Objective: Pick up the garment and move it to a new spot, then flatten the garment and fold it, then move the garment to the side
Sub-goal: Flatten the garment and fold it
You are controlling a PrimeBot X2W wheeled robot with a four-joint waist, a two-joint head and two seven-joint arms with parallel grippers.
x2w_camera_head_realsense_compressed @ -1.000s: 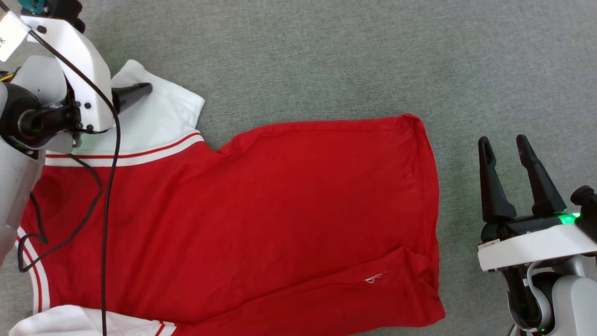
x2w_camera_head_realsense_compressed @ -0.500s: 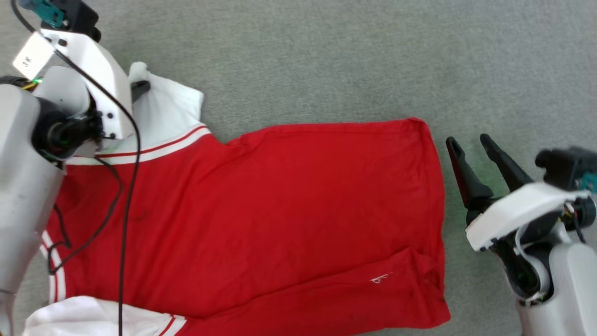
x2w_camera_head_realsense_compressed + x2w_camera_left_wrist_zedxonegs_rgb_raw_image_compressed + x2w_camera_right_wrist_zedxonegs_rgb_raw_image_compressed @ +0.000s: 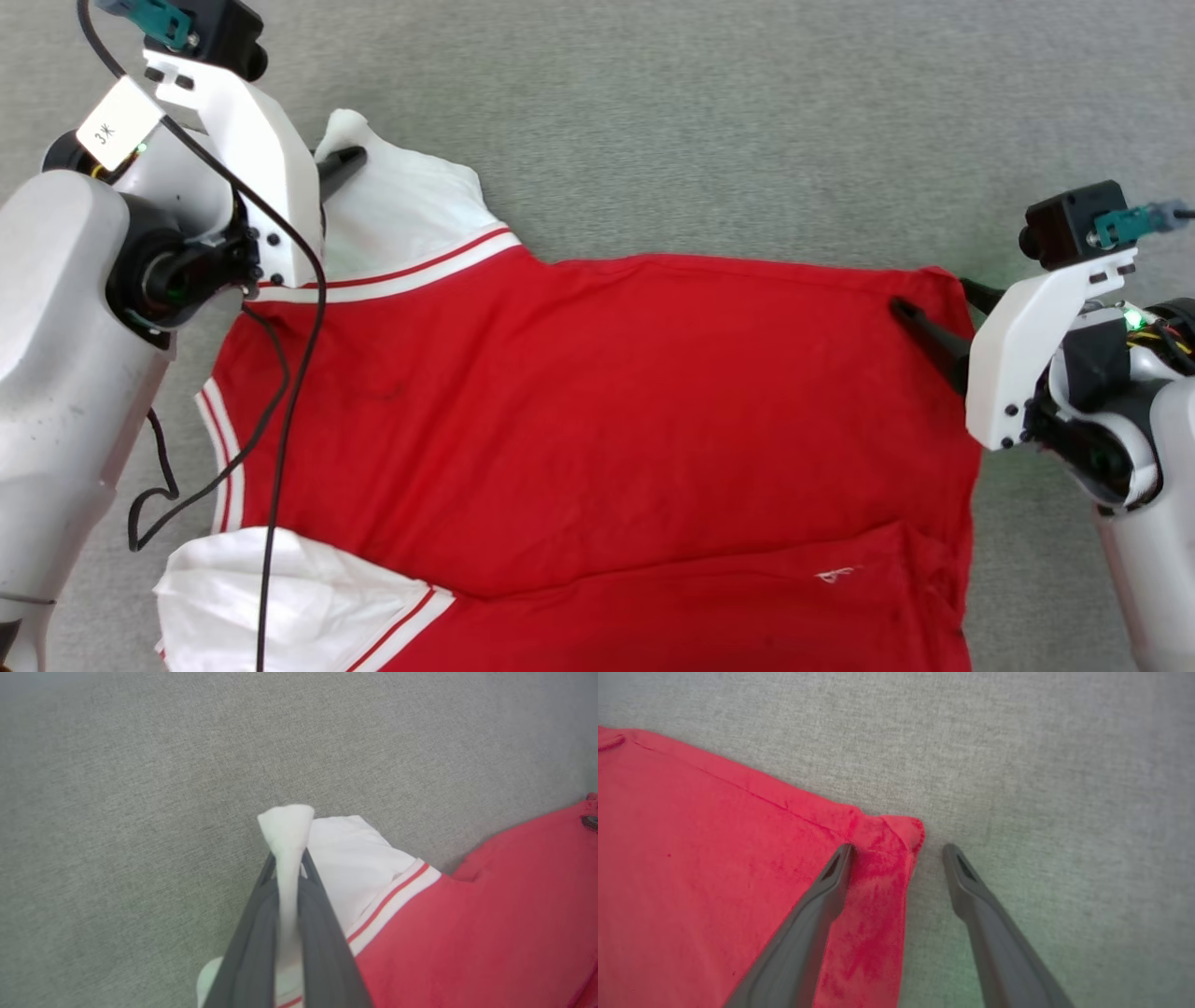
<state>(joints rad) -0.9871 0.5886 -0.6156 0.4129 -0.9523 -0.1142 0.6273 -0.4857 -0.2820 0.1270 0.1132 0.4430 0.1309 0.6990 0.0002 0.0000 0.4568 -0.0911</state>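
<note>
The right gripper grips the red jersey [image 3: 650, 414] by its hem corner [image 3: 938, 287] next, to fold the spread jersey over.
The garment [image 3: 597, 420], a red jersey with white sleeves and white stripe trim, lies spread flat on the grey carpet with its plain side up; no letters show. My left gripper [image 3: 353, 157] is shut on a fold of the far white sleeve [image 3: 348, 858], and the white cloth is pinched between its fingers [image 3: 261, 914]. My right gripper [image 3: 896, 851] is open and low at the garment's far hem corner [image 3: 896, 833]. One finger [image 3: 831, 882] lies over the red cloth, the other [image 3: 966, 882] over bare carpet.
Grey carpet [image 3: 709, 121] surrounds the garment on all sides. The near white sleeve [image 3: 280, 597] lies crumpled at the lower left. A black cable [image 3: 280, 392] from my left arm hangs across the shoulder area.
The head camera has shifted. My left gripper has closed on the white sleeve and bunched it up. My right gripper has swung in from the carpet to straddle the hem corner.
</note>
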